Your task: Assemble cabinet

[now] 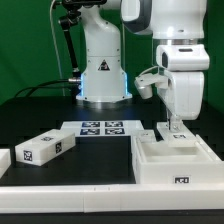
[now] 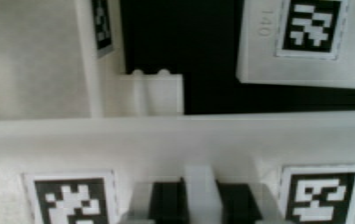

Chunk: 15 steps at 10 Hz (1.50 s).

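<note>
My gripper should keep holding the panel until the panel has moved about 8 cm across, to be centred on the cabinet body's divider, because the tagged white panel is above the far side of the cabinet body (image 1: 172, 160).
The white cabinet body (image 1: 172, 160) stands at the exterior view's right, near the table's front, with a small tag on its front face. My gripper (image 1: 173, 130) hangs straight down over its far wall. In the wrist view the gripper (image 2: 200, 200) has its dark fingers (image 2: 163, 205) close together with a narrow white strip of a separate panel between them, and a tag on either side. It looks shut on that panel. A long white tagged block (image 1: 45, 148) lies at the exterior view's left.
The marker board (image 1: 100, 128) lies mid-table in front of the robot base (image 1: 103, 70). A raised white rim (image 1: 70, 195) runs along the table's front. In the wrist view, other white tagged parts (image 2: 307, 45) and a small pegged piece (image 2: 151, 85) lie on the black table beyond the panel.
</note>
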{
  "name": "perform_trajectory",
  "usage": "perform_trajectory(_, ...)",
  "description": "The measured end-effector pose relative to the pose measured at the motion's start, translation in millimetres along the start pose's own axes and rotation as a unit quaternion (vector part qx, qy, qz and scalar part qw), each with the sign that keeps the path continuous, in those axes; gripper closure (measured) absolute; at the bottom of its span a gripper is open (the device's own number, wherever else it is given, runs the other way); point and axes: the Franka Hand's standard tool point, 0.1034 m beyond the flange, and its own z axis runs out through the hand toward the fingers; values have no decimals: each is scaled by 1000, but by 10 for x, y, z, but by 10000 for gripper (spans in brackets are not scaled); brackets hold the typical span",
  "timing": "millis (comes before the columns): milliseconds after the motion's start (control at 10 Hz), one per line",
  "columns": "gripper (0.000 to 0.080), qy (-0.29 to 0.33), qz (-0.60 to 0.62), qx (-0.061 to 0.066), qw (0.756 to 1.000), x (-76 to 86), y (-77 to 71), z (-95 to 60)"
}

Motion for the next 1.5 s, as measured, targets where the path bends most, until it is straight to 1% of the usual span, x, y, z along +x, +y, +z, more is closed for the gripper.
perform_trajectory(400, 729, 2, 3, -6, 1000, -7, 265, -6)
perform_trajectory(700, 729, 6, 6, -14, 1000, -18, 467, -10)
perform_trajectory(900, 729, 7, 5, -17, 1000, -34, 583, -13)
perform_trajectory(1100, 729, 7, 3, -19, 1000, -38, 656, -14)
perform_trajectory(1400, 729, 11, -3, -27, 1000, -27, 821, -15)
perform_trajectory(1500, 729, 9, -3, -23, 1000, -23, 849, -1)
